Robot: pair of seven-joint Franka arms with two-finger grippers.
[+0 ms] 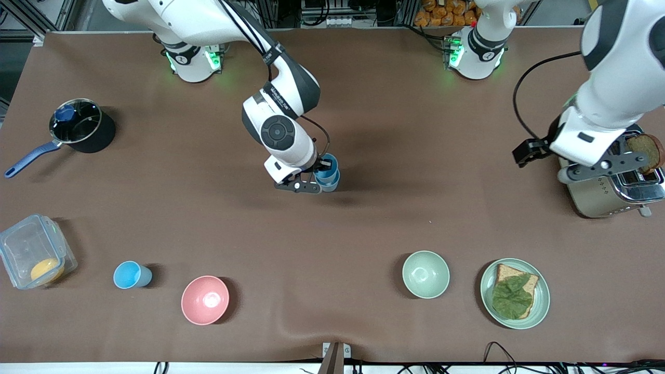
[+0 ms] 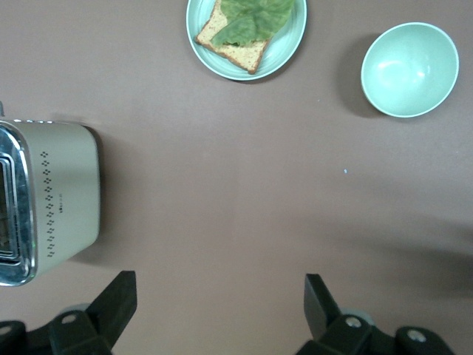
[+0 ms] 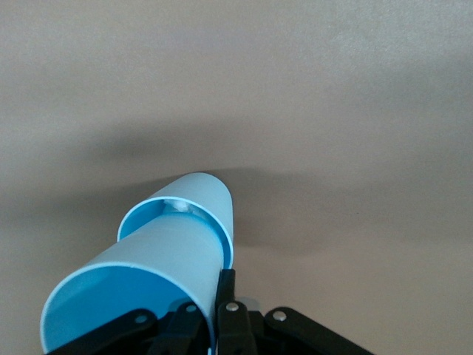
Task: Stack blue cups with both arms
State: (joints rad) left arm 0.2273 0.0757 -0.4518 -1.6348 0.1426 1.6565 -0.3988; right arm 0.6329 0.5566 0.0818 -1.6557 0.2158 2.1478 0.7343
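The lower cup's rim (image 1: 336, 177) encircles the held blue cup (image 1: 331, 163) beside my fingers, so the held cup would settle inside. It is time to open my right gripper now.
My right gripper (image 1: 316, 177) is shut on the wall of a blue cup (image 1: 326, 167) at the middle of the table. That cup sits partway inside a second blue cup (image 1: 331, 183) standing on the table. In the right wrist view, one finger (image 3: 226, 287) presses the outside of the held cup (image 3: 159, 255), and the lower cup (image 3: 211, 194) shows past its rim. A third sky-blue cup (image 1: 132, 275) stands alone beside the pink bowl (image 1: 204, 299). My left gripper (image 1: 592, 171) (image 2: 219, 296) is open and empty, up beside the toaster (image 1: 615, 192).
A pale green bowl (image 1: 425, 274) and a plate with bread and lettuce (image 1: 514, 293) sit near the front camera. A black saucepan (image 1: 80, 126) and a clear lidded box (image 1: 34, 258) are at the right arm's end. The toaster (image 2: 48, 200) holds toast.
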